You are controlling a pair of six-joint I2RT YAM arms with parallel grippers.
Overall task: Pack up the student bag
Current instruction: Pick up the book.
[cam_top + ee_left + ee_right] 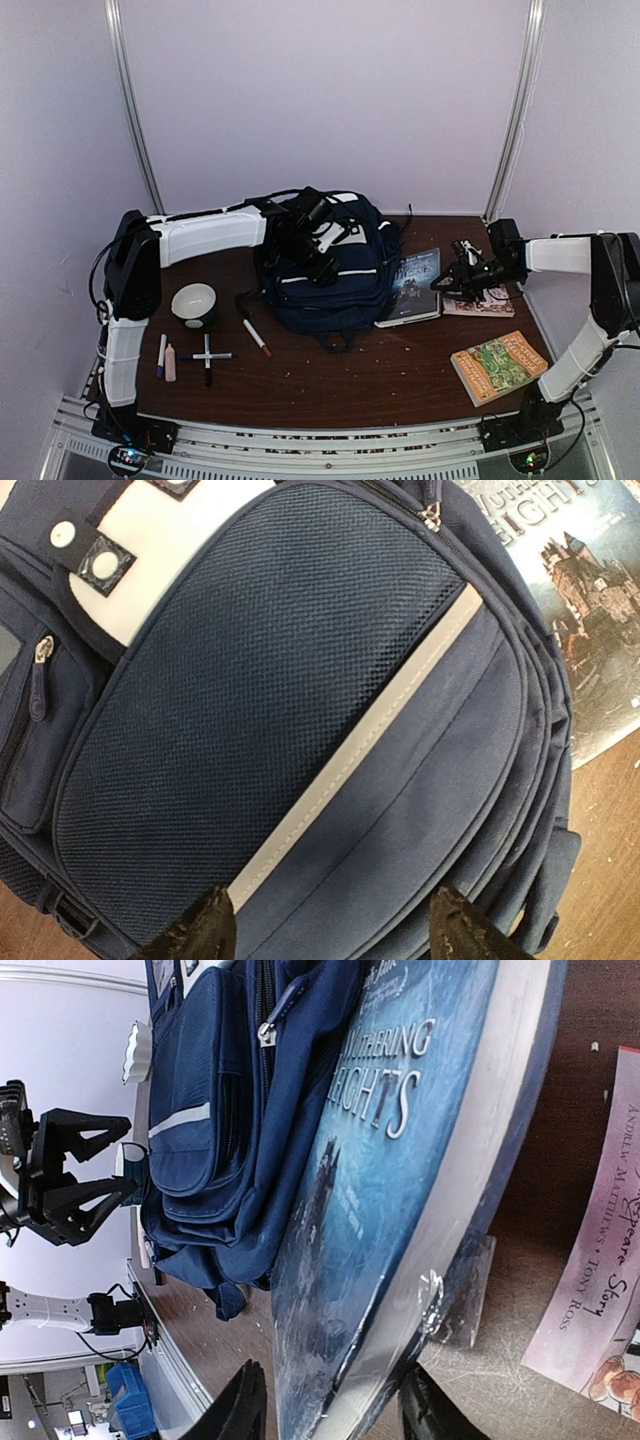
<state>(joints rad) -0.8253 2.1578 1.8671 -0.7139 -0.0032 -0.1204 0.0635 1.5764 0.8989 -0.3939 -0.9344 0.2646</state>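
Observation:
My right gripper grabs the blue book by its long page edge [439, 272] next, so the titled end stays free to enter the bag [350, 285].
The student bag [350, 285] [300, 730] [220, 1140], navy with white stripes, lies in the middle of the table with its front pocket up and zips shut. My left gripper [322, 268] [330, 925] hovers open just above the pocket, holding nothing. A blue book titled Wuthering Heights [415, 285] [400, 1160] [590, 630] leans tilted against the bag's right side. My right gripper [442, 283] [330, 1410] is open, with its jaws on either side of the book's near edge. A gap shows between one finger [240, 1405] and the cover.
A pale pink storybook [480, 302] [600, 1260] lies right of the blue book, and a green-and-orange book [498, 365] sits at the front right. A white bowl [194, 303], a marker [256, 337] and several pens [207, 357] lie left of the bag.

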